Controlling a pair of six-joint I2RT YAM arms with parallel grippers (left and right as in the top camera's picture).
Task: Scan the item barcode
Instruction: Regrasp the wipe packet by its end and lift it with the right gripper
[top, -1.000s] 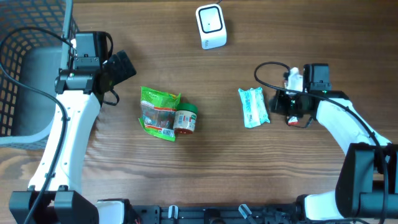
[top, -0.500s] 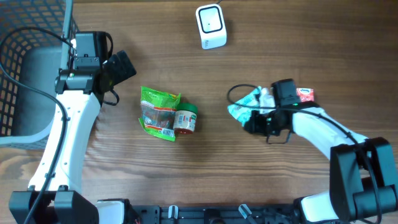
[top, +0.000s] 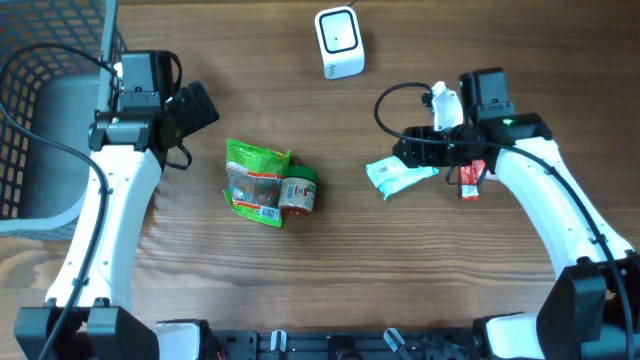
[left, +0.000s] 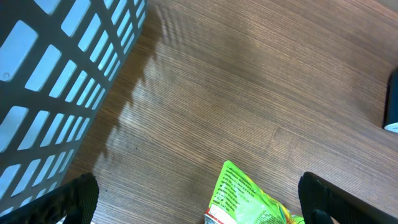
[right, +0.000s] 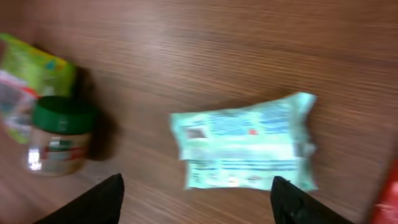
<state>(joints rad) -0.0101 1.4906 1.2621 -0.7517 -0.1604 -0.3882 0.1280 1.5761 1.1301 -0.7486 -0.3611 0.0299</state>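
Observation:
I need my right gripper to reach the mint-green packet (top: 399, 176) and grab the packet's edge nearest my right gripper, so its broad sides stay uncovered to scan the barcode.
A mint-green packet (top: 399, 176) lies flat and tilted on the wooden table, printed side up, held by nothing. My right gripper (top: 408, 152) hangs just above its far edge, open. In the right wrist view the packet (right: 245, 149) sits ahead of the two spread fingertips (right: 106, 198), clear of both, and the picture is blurred. The white scanner (top: 338, 42) stands at the back centre. My left gripper (top: 200, 106) is open near the basket; the left wrist view shows its gripper (left: 199, 208) over bare wood with a green bag's corner (left: 249, 198) between the tips.
A green snack bag (top: 254, 180) and a green-lidded jar (top: 298, 192) lie together left of centre. A small red packet (top: 470, 180) rests under my right arm. A dark wire basket (top: 45, 120) takes up the left edge.
My right gripper swung left over the mint packet, moved to its far side and opened. The packet has turned from upright to slanted. The left arm has not moved.

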